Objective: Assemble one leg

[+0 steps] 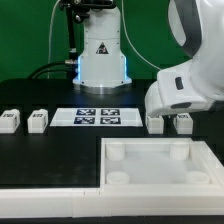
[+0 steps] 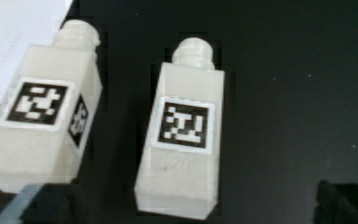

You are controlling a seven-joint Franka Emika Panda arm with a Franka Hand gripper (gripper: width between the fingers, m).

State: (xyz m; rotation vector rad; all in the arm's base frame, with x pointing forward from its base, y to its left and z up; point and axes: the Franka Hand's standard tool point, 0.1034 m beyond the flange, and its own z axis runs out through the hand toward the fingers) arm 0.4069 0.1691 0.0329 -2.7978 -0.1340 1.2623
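I will grab the white leg by its tagged square body (image 1: 183, 124) (image 2: 179, 152) next with my gripper. The leg's rounded peg will then be free to enter the tray's socket.
Two white legs lie side by side on the black table at the exterior view's right, one (image 1: 156, 122) beside the other (image 1: 182, 123). Two more legs (image 1: 10, 122) (image 1: 38, 121) lie at the left. My gripper (image 1: 170, 114) hangs just above the right pair. In the wrist view both right legs show their tags, one leg (image 2: 188, 130) in the middle and the other (image 2: 51, 110) beside it. My gripper (image 2: 194, 206) is open. Its dark fingertips (image 2: 350, 200) stand wide apart on either side of the middle leg's end, without touching it.
The large white tray (image 1: 112, 150) with raised rim and corner sockets lies at the front. The marker board (image 1: 97, 117) lies in the middle before the robot base (image 1: 100, 60); its corner shows in the wrist view (image 2: 12, 30).
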